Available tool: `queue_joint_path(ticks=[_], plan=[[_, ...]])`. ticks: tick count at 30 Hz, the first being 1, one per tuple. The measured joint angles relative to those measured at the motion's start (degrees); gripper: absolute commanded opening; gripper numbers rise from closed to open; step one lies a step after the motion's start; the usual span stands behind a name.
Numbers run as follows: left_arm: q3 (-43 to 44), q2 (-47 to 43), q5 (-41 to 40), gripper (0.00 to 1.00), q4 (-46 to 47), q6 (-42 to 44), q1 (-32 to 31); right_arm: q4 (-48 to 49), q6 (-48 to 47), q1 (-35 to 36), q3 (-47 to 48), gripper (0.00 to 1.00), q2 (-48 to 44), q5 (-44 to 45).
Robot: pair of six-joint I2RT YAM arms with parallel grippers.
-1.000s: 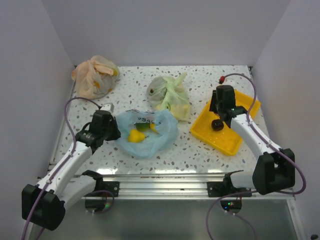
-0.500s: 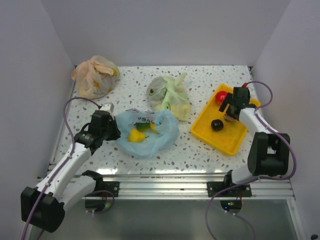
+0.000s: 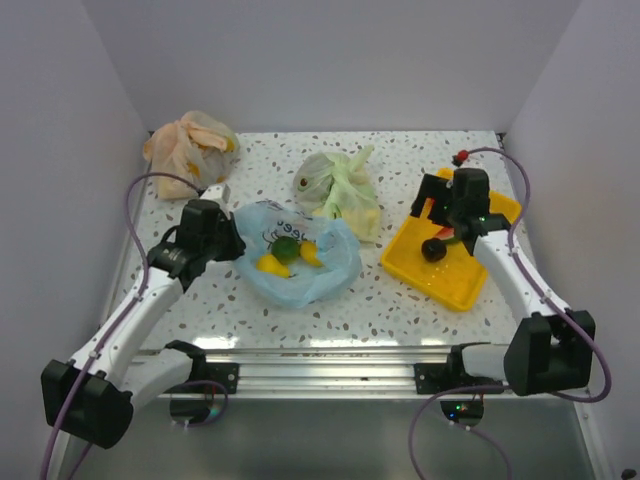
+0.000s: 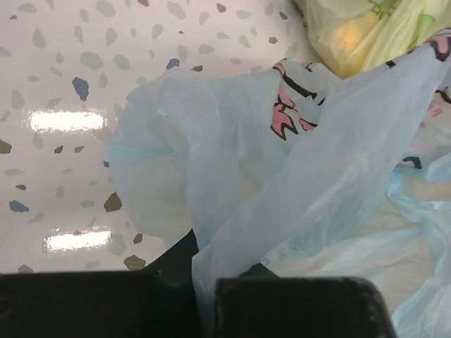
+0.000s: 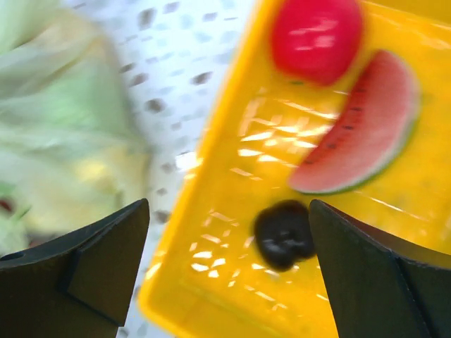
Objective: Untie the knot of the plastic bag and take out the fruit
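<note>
I will next grab the yellow pear by its rounded sides with my right gripper to take out the fruit. The bag's plastic will stay held in my left gripper.
The light blue plastic bag (image 3: 300, 268) lies open at the table's middle left. No knot shows on it. Inside lies fruit: a yellow piece (image 3: 270, 265), a green round one (image 3: 287, 249) and a lemon (image 3: 312, 255). My left gripper (image 3: 228, 241) is shut on the bag's left edge, and the thin film (image 4: 296, 155) runs down between its jaws (image 4: 204, 289). My right gripper (image 3: 428, 206) hangs open over the yellow tray (image 3: 455, 285). Below it lie a red apple (image 5: 317, 35), a watermelon slice (image 5: 359, 134) and a dark purple fruit (image 5: 284, 234), none between the jaws (image 5: 229, 271).
A tied pale green bag (image 3: 340, 190) sits between the blue bag and the tray, close to both. An orange bag (image 3: 188, 150) lies at the back left corner. White walls close in the table on three sides.
My right gripper's jaws have opened wide, and the arm swung to the tray's right side and back. My left gripper has lifted the bag's edge, and the green fruit shows more.
</note>
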Motion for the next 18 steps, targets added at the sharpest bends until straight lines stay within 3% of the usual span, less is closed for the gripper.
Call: queue_joint_path(ticks=[4,9,12,18], plan=[[7.2,3.8,1.0,0.0,-0.8,-0.1,-2.6,0.8,-2.1,9.9,0.3,0.99,-3.0,-4.8],[15.2,5.4,-0.2,0.0,0.3,-0.6,-13.8,1.1,-4.4,17.5,1.0,0.99,-6.3,-9.1],[13.0,4.5,-3.4,0.0,0.0,-2.1,-14.9,1.6,-5.9,21.5,2.2,0.98,-7.6,-10.8],[0.6,5.6,-8.3,0.0,-1.8,-6.7,-14.5,2.7,-9.7,31.7,3.9,0.98,-8.1,-15.5]])
